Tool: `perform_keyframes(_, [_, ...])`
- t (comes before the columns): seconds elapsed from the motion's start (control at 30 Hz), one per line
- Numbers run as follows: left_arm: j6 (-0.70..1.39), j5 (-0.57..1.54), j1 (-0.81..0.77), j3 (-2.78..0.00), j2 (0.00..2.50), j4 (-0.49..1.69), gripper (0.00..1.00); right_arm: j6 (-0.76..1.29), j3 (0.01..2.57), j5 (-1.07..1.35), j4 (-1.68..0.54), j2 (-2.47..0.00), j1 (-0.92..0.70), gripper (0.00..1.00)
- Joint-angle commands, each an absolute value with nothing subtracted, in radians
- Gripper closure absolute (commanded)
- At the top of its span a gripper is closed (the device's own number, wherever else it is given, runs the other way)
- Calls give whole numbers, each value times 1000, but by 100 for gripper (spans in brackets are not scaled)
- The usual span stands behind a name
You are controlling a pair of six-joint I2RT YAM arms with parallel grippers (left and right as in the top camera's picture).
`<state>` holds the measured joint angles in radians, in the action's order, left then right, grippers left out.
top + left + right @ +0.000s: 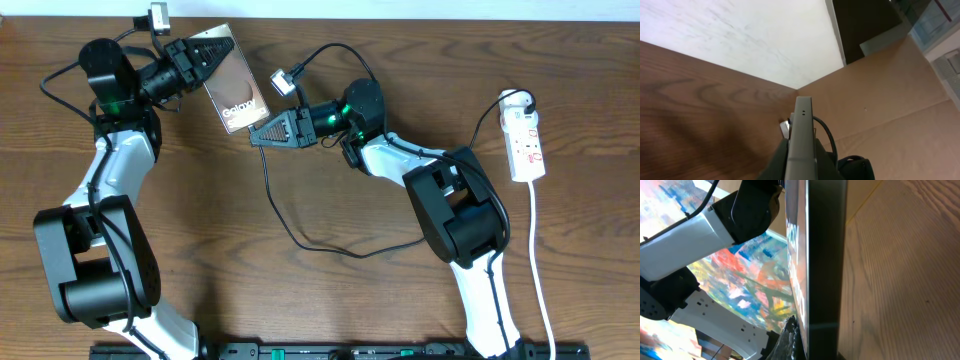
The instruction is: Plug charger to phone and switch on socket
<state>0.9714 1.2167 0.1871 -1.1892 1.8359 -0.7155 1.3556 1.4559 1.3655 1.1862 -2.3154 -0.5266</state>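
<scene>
The lower end of the phone (238, 92) sits against my right gripper's fingertips, so it is now time to open. The plug's tip would stay in the phone.
The brown phone (238, 92) with white "Galaxy" lettering is held off the table at the back left. My left gripper (203, 57) is shut on its upper end. In the left wrist view the phone (803, 135) stands edge-on between the two jaws (801, 165). My right gripper (258, 134) meets the phone's lower corner. In the right wrist view the phone's dark edge (825, 270) stands just in front of the jaws (815, 347), which are shut on the cable's plug. The thin black charger cable (300, 240) runs from under the right gripper to the white adapter (515, 99) in the socket (527, 150). The plug tip is hidden.
The socket's white lead (540, 270) runs down the right side to the table's front edge. The charger cable loops across the middle of the wooden table (330, 300). Both arm bases stand at the front.
</scene>
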Motion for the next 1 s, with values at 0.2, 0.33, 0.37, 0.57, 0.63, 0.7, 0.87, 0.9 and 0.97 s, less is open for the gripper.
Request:
perform_keyframes(0.2, [961, 1324, 177, -1195, 1816, -720, 93, 1357, 1473, 1229, 1198, -2306, -519, 99])
perform_keyframes(0.33, [953, 1324, 177, -1195, 1816, -720, 93, 1357, 1473, 1229, 1198, -2306, -518, 99])
perform_keyframes(0.37, [953, 1324, 177, -1195, 1816, -720, 93, 1357, 1473, 1229, 1198, -2306, -518, 99])
perform_keyframes(0.57, [953, 1324, 177, -1195, 1816, -720, 93, 1357, 1473, 1225, 1198, -2306, -516, 99])
perform_keyframes(0.63, [953, 1324, 177, -1195, 1816, -720, 93, 1357, 1473, 1226, 1197, -2306, -516, 99])
perform_keyframes(0.7, [950, 1323, 177, -1195, 1816, -720, 93, 1357, 1473, 1226, 1197, -2306, -517, 89])
perform_keyframes(0.87, [943, 1316, 177, -1195, 1816, -720, 93, 1357, 1473, 1238, 1197, -2306, -516, 69])
perform_keyframes(0.9, [939, 1316, 177, -1195, 1816, -720, 93, 1357, 1473, 1242, 1197, -2306, -516, 66])
perform_keyframes(0.97, [939, 1316, 177, -1195, 1816, -720, 92, 1357, 1473, 1245, 1197, -2306, -516, 59])
